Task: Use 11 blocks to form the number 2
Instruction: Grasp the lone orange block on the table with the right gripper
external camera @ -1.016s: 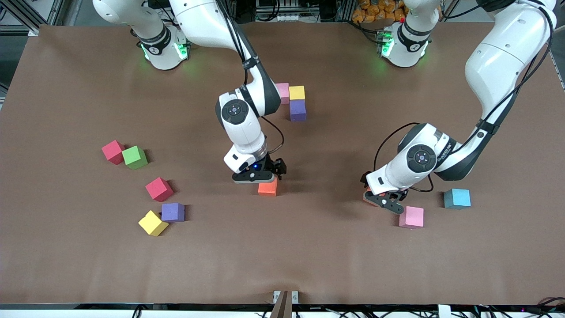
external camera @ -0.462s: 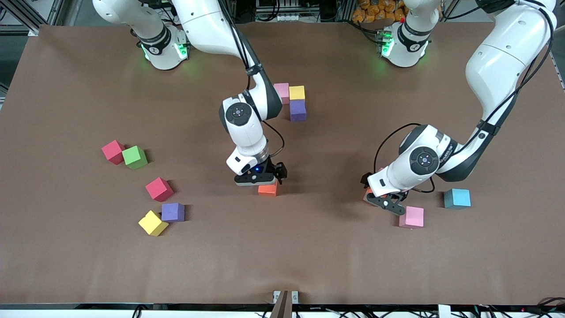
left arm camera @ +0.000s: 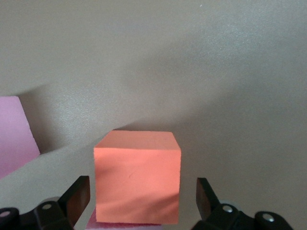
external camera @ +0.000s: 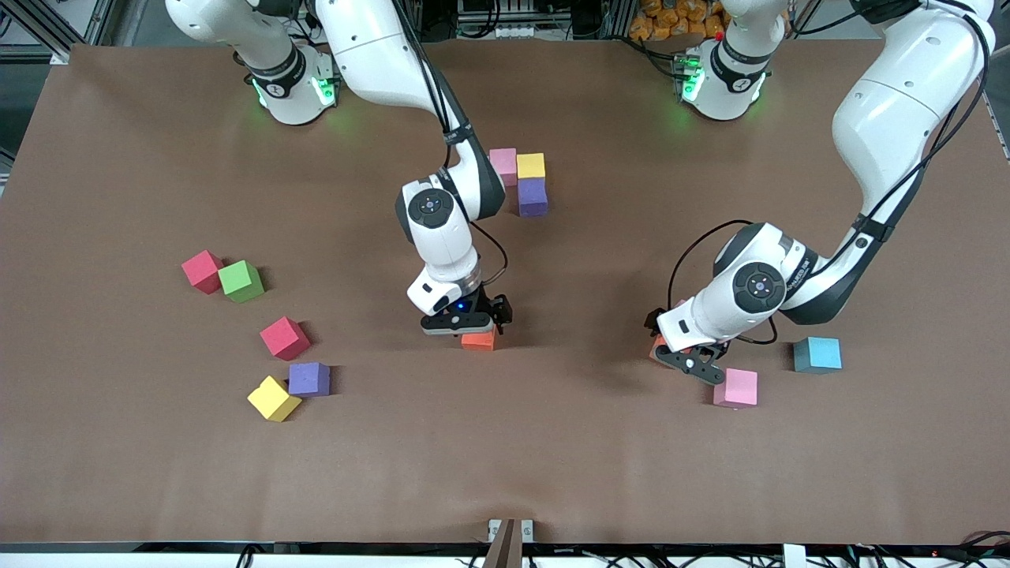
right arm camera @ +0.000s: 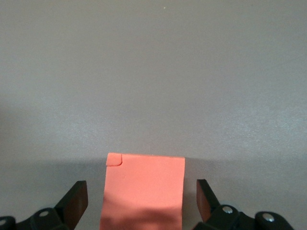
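The left gripper's fingers are on either side of the orange block in the left wrist view, so the left gripper needs to close on the block. Closing now would hold it now.
My right gripper (external camera: 465,322) hangs open low over an orange block (external camera: 479,341) in the middle of the table. In the right wrist view that block (right arm camera: 144,191) sits between the fingers (right arm camera: 76,196) with a gap on each side. My left gripper (external camera: 688,361) is also open, straddling a second orange block (external camera: 656,348) (left arm camera: 137,182) without touching it; its fingers (left arm camera: 205,194) stand clear. A pink block (external camera: 735,387) (left arm camera: 14,136) lies beside it, and a blue block (external camera: 817,354) sits toward the left arm's end. A pink block (external camera: 503,166), a yellow block (external camera: 531,166) and a purple block (external camera: 533,197) touch in a cluster near the bases.
Toward the right arm's end lie a red block (external camera: 202,270) touching a green cube (external camera: 241,281), another red block (external camera: 285,338), a purple block (external camera: 308,379) and a yellow block (external camera: 273,398). The brown table (external camera: 505,457) stretches wide nearer the front camera.
My right gripper has come down lower over its orange block, and its wrist has swung slightly. The left gripper has barely shifted around its orange block.
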`<state>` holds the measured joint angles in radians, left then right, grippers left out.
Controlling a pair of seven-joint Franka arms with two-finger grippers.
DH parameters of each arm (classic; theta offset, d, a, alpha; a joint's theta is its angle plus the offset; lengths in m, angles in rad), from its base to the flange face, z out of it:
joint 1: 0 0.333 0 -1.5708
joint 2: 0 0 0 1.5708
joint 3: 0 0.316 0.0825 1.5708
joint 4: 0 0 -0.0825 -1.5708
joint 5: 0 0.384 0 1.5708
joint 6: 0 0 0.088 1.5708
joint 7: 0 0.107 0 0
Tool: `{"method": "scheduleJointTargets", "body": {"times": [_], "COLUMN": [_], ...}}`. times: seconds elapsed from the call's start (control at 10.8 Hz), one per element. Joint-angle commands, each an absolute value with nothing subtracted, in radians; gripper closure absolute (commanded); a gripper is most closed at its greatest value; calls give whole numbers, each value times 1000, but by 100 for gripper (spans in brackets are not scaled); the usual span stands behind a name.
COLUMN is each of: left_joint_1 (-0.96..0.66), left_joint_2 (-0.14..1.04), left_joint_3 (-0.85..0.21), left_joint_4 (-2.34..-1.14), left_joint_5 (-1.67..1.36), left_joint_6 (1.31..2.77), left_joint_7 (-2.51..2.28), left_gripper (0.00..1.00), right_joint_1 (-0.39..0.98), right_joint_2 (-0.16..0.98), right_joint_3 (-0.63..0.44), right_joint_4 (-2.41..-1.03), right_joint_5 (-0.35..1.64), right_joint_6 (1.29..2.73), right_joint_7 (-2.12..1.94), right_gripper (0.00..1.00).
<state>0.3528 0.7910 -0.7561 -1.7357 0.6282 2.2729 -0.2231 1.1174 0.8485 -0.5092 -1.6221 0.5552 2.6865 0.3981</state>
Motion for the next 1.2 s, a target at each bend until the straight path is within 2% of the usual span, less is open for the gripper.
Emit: {"method": "scheduleJointTargets", "body": {"times": [0.0, 0.18, 0.28, 0.46, 0.55, 0.65, 0.74, 0.83, 0.92, 1.02, 1.11], "left_joint_1": [350, 345, 345, 345, 345, 345, 342, 342, 341, 339, 339], "left_joint_2": [799, 801, 801, 801, 801, 801, 801, 801, 801, 801, 799], "left_joint_3": [-756, -755, -755, -755, -755, -755, -755, -755, -749, -743, -742], "left_joint_4": [-1724, -1724, -1724, -1724, -1724, -1724, -1724, -1724, -1724, -1723, -1723], "left_joint_5": [614, 615, 615, 615, 615, 623, 624, 621, 620, 618, 617], "left_joint_6": [2278, 2278, 2278, 2278, 2278, 2278, 2278, 2278, 2278, 2278, 2278], "left_joint_7": [-222, -221, -221, -221, -221, -219, -219, -219, -215, -216, -216], "left_gripper": [3, 10, 10, 17, 18, 26, 36, 49, 68, 79, 80], "right_joint_1": [1101, 1100, 1098, 1097, 1094, 1089, 1088, 1085, 1080, 1078, 1080], "right_joint_2": [876, 876, 876, 874, 873, 873, 870, 868, 865, 862, 858], "right_joint_3": [-491, -488, -488, -489, -489, -489, -489, -491, -492, -494, -494], "right_joint_4": [-1595, -1595, -1594, -1592, -1583, -1580, -1577, -1569, -1550, -1528, -1520], "right_joint_5": [549, 548, 546, 537, 538, 538, 538, 538, 537, 538, 538], "right_joint_6": [2718, 2720, 2718, 2709, 2700, 2689, 2685, 2665, 2627, 2572, 2548], "right_joint_7": [440, 440, 433, 420, 420, 420, 419, 420, 420, 422, 425], "right_gripper": [0, 0, 3, 42, 53, 62, 67, 70, 73, 73, 73]}}
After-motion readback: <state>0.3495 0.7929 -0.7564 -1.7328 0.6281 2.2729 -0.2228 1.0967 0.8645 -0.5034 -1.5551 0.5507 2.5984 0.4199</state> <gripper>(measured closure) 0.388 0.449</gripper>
